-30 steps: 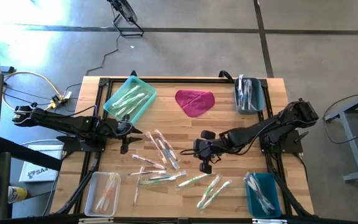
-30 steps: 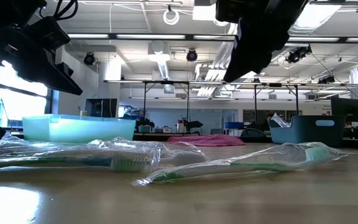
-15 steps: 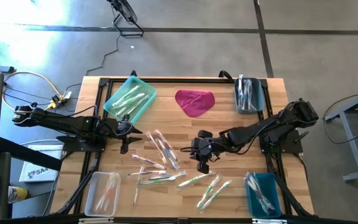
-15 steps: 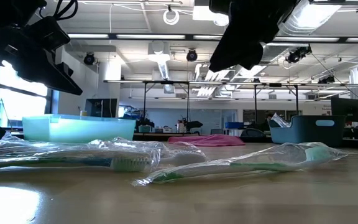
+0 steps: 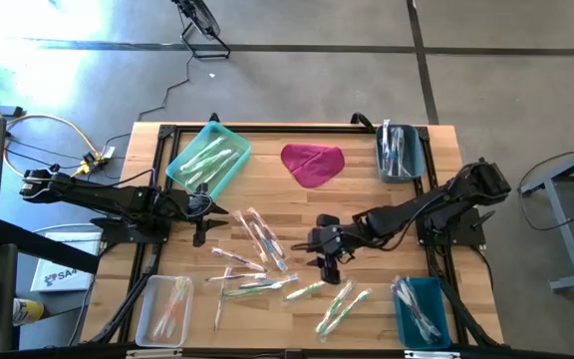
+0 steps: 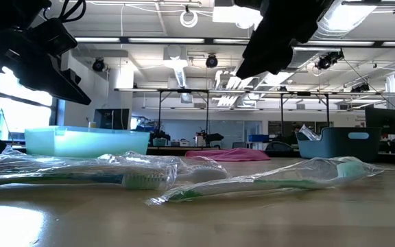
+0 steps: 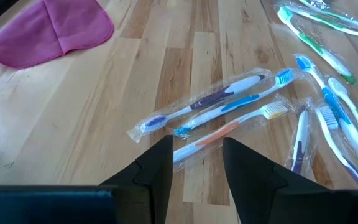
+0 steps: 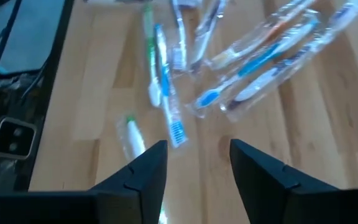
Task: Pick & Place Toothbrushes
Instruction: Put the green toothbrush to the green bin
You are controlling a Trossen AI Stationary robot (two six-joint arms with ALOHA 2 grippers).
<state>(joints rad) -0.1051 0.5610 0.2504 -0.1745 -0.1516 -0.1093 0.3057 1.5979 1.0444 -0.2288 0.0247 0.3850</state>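
Note:
My right gripper will grab the green and white toothbrush by its wrapped bristle head, and then it can pass the toothbrush to my left gripper, which is on the teal tray's side.
Several wrapped toothbrushes lie flat and scattered on the wooden table's middle, and others lie nearer the front edge. My right gripper hangs open above the table between these groups. Its wrist view shows a blue toothbrush just ahead of the gripper, with nothing between the fingers. My left gripper waits open at the table's left, and its wrist view has it clear of a cluster of toothbrushes. In the low view, wrapped toothbrushes rest on the tabletop.
A teal tray with toothbrushes stands far left and a dark bin far right. Near the front edge are a clear tray on the left and a blue bin on the right. A magenta cloth lies at the far middle.
My right gripper has opened. It has shifted slightly toward the table's left edge and back again above the toothbrushes. The toothbrushes have stayed where they were.

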